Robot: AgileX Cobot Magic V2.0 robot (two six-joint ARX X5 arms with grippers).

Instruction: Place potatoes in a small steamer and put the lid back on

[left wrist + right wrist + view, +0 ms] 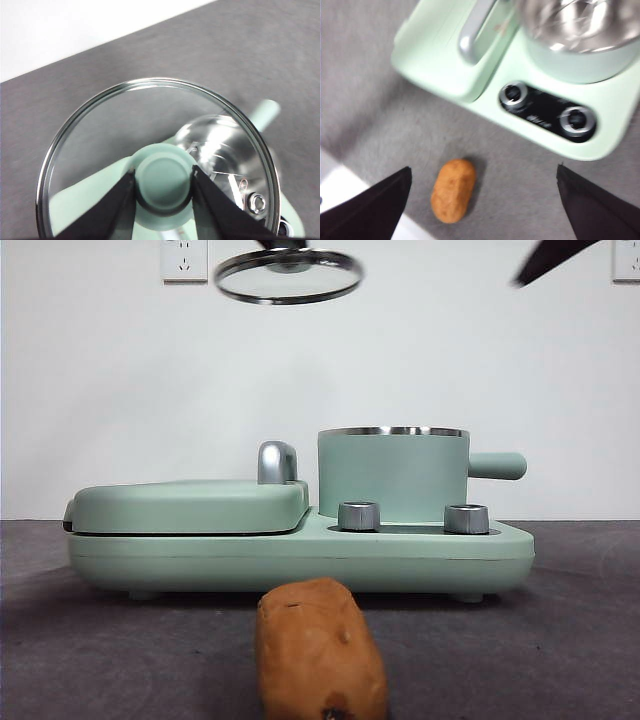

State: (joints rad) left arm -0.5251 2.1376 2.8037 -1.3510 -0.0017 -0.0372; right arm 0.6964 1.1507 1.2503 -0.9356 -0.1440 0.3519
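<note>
My right gripper will grab the potato next across its long facing sides at the narrower middle, because the potato is oblong with rounded ends.
One oblong orange-brown potato (320, 652) lies on the grey table in front of the appliance, also in the right wrist view (453, 190). The small steamer (392, 472) stands uncovered on the appliance's right side, its steel inside showing (577, 20). My left gripper (164, 181) is shut on the mint-green knob of the glass lid (100, 135) and holds that lid (288, 275) high in the air, above and left of the steamer. My right gripper (482, 200) is open, high over the potato; a dark tip (550, 258) at the top right is probably its arm.
The mint-green appliance base (300, 558) carries a flat griddle cover (190, 505) with a steel handle (276, 462) on its left, and two steel dials (359, 516) in front. The steamer's side handle (497, 466) points right. A white wall stands behind.
</note>
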